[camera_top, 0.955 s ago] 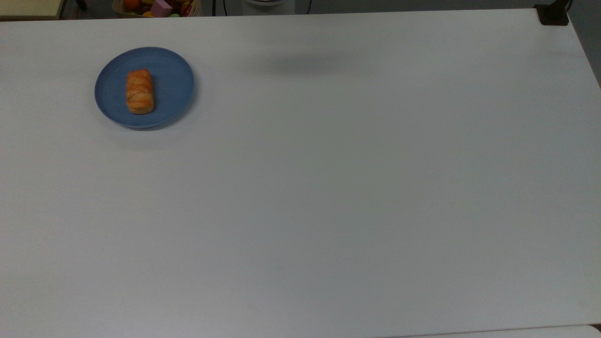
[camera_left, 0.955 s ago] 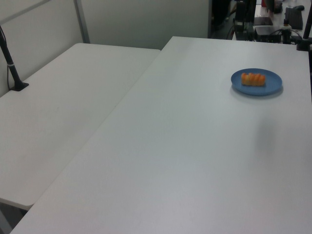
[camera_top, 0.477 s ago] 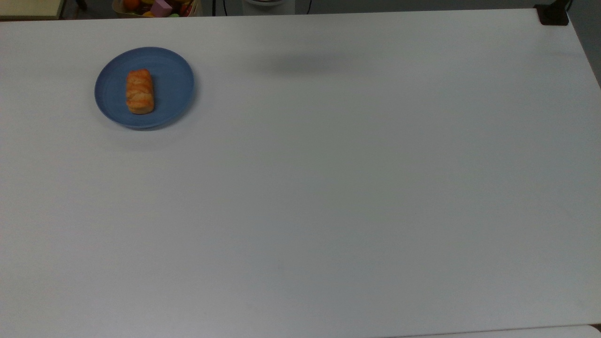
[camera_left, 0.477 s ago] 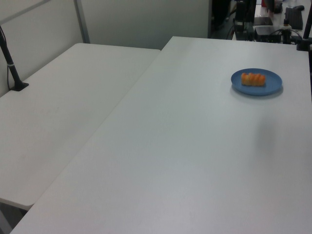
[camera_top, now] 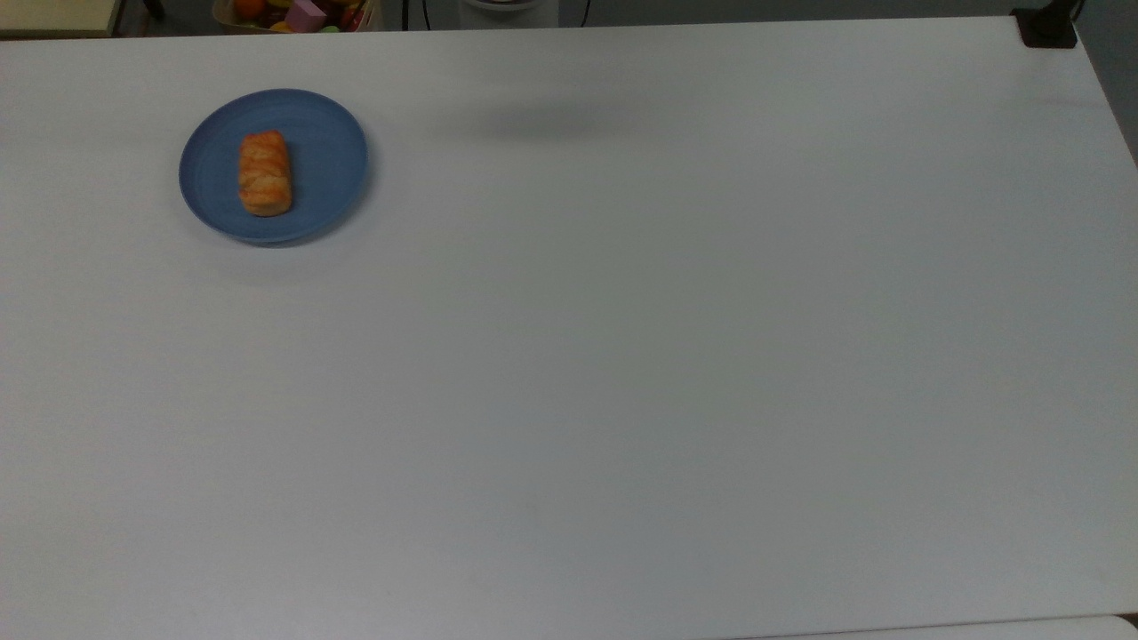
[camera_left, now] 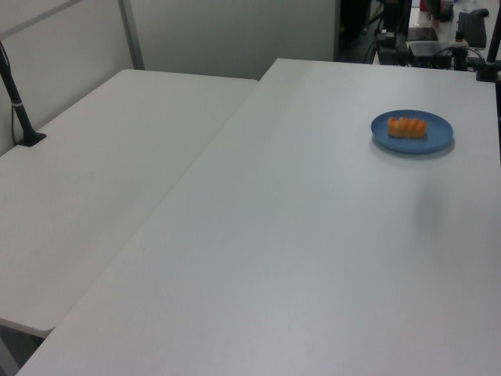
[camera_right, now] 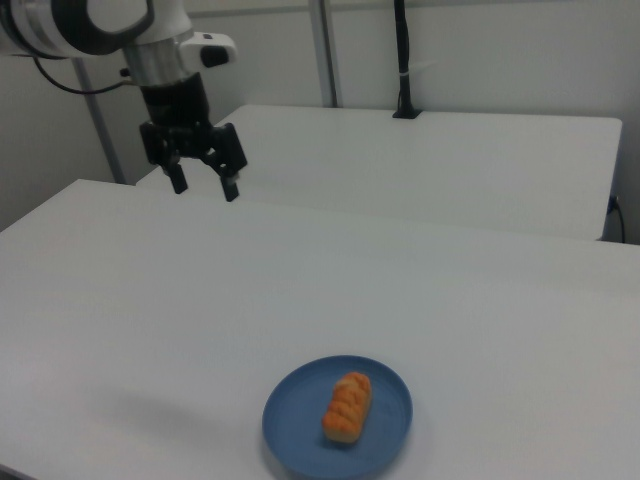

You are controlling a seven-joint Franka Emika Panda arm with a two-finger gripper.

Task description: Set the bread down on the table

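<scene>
The bread is on the blue plate (camera_left: 438, 133). Next, my gripper will grab the bread by its middle (camera_left: 407, 128) to take it off there and put it on the tabletop.
The bread (camera_top: 264, 173), a small golden-orange bun, lies on a round blue plate (camera_top: 329, 160) near the far left of the white table (camera_top: 622, 356) in the top view. The bread (camera_left: 407, 127) and plate (camera_left: 438, 133) sit at the far right in the left view. In the right view the bread (camera_right: 346, 406) rests on the plate (camera_right: 390, 410) at the bottom centre. My gripper (camera_right: 205, 187) hangs open high above the table at the right view's upper left, far from the bread, with nothing between its fingers.
A second white table (camera_left: 86, 188) adjoins at the left view's left, with a black post (camera_left: 19, 110) clamped to it. A bin of coloured toys (camera_top: 298, 13) sits beyond the far edge in the top view. A black clamp (camera_top: 1047, 27) occupies the top view's far right corner.
The soft shadow on the table near the far edge in the top view has drifted slightly left. The bread and plate have not moved.
</scene>
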